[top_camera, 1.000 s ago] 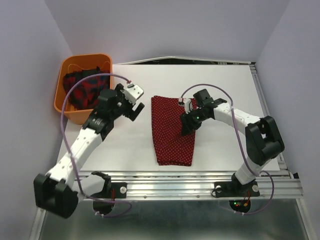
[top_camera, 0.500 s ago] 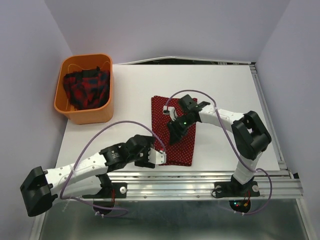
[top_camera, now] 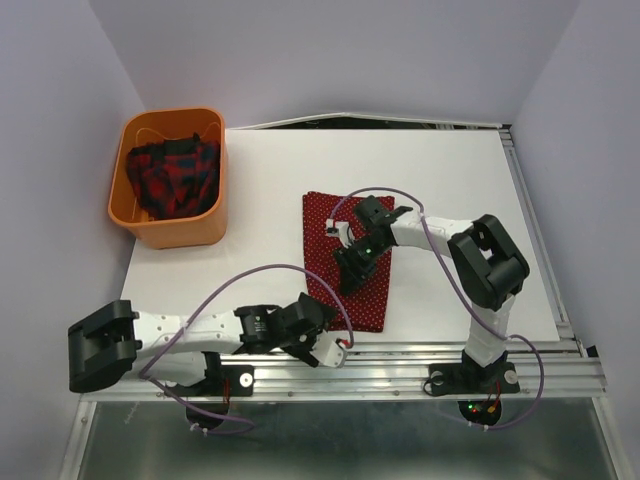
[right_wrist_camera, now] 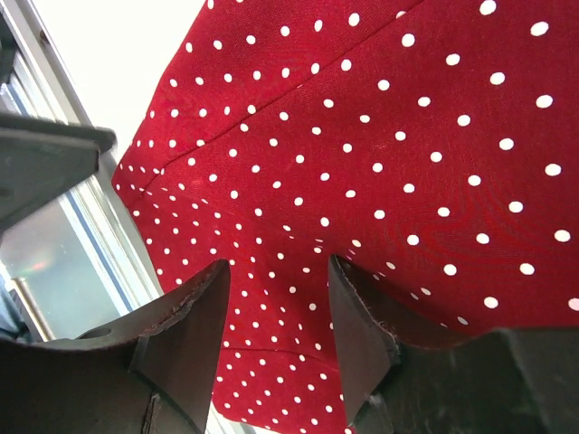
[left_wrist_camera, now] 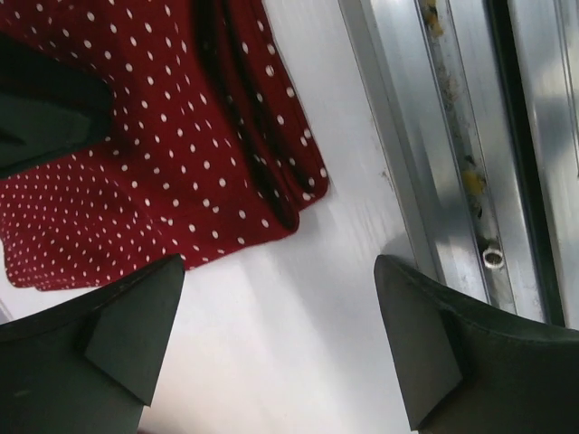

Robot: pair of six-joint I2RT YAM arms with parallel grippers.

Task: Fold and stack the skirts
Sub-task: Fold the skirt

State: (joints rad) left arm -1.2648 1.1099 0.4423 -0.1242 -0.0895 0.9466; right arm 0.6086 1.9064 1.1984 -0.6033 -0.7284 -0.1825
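Observation:
My left gripper will next grab the dark red polka-dot skirt by its near corner (top_camera: 333, 324) (left_wrist_camera: 291, 197) beside the bar, to fold the skirt's near end over.
The dark red polka-dot skirt (top_camera: 365, 300) lies flat in the middle of the table. My right gripper (top_camera: 347, 272) hovers low over its middle, open, with the cloth showing between its fingers in the right wrist view (right_wrist_camera: 276, 325); the skirt (right_wrist_camera: 380, 117) fills that view. My left gripper (top_camera: 333, 347) is open and empty at the table's near edge, just beside the skirt's near left corner (left_wrist_camera: 136, 172); bare table shows between its fingers (left_wrist_camera: 276, 339). The plaid skirt (top_camera: 172, 178) lies bunched in the orange basket (top_camera: 170, 237) at the far left.
An aluminium rail (top_camera: 400, 358) runs along the table's near edge, right by my left gripper; it also shows in the left wrist view (left_wrist_camera: 452, 136). Purple walls close in the left, back and right sides. Both arms' cables loop above the table.
My left arm has swung from beside the basket down to the near edge by the skirt's corner. My right gripper has shifted a little left and nearer over the skirt.

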